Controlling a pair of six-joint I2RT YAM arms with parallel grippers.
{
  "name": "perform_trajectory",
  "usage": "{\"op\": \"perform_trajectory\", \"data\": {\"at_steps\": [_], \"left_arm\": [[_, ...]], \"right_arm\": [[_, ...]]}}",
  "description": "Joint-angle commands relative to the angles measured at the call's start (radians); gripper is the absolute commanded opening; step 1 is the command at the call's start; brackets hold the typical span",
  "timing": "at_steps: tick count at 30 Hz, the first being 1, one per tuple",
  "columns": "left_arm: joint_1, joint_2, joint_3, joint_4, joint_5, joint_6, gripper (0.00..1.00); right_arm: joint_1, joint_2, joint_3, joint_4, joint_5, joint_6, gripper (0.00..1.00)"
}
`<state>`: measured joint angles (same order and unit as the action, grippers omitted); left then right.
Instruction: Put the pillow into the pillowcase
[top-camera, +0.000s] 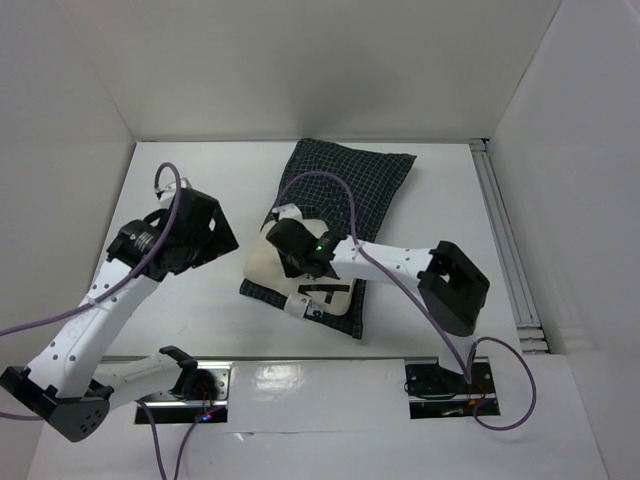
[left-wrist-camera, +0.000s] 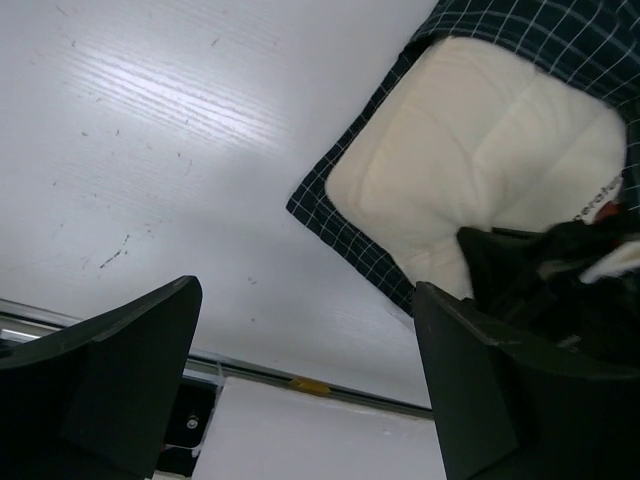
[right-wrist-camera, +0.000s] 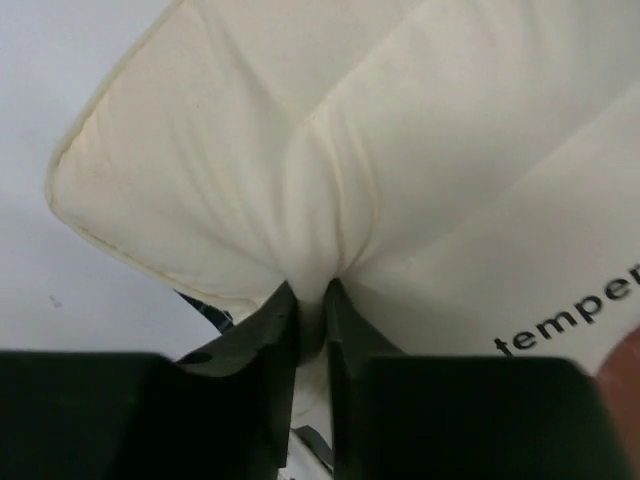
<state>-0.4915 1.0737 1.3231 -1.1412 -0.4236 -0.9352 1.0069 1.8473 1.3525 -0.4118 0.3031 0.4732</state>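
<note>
I will next use my left gripper to grab the navy pillowcase (top-camera: 350, 180) by its exposed edge (top-camera: 270, 218) beside the pillow. Then my right gripper can put the pillow in.
The cream pillow (top-camera: 262, 262) lies on the near half of the navy grid-check pillowcase (top-camera: 350, 180) in the middle of the table. Black lettering shows near its front edge. My right gripper (top-camera: 292, 250) is shut on a pinched fold of the pillow (right-wrist-camera: 330, 180), fingers close together on the cloth. My left gripper (top-camera: 190, 232) is open and empty, held above the bare table left of the pillow. In the left wrist view the pillow (left-wrist-camera: 480, 160) lies over the pillowcase (left-wrist-camera: 345, 225), with the right gripper dark at the right edge.
White walls enclose the table on three sides. A metal rail (top-camera: 505, 240) runs along the right side. The arm bases and cables (top-camera: 440, 382) sit on the near edge strip.
</note>
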Motion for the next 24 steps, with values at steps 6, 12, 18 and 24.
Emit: {"op": "perform_trajectory", "data": {"at_steps": [6, 12, 18, 24], "left_arm": [[0.019, -0.009, -0.204, 0.212, 0.173, 0.087, 0.99], [0.019, 0.049, -0.403, 0.498, 0.483, 0.124, 0.97], [-0.077, 0.121, -0.542, 0.834, 0.653, 0.136, 0.97], [-0.131, 0.198, -0.596, 1.006, 0.634, 0.124, 1.0]], "right_arm": [[-0.105, -0.46, -0.315, -0.071, 0.06, -0.033, 0.0], [-0.129, -0.663, -0.424, -0.167, 0.03, -0.045, 0.0], [-0.139, -0.724, -0.372, -0.154, -0.061, -0.042, 0.0], [-0.148, -0.685, -0.259, -0.202, -0.127, -0.102, 0.0]]}}
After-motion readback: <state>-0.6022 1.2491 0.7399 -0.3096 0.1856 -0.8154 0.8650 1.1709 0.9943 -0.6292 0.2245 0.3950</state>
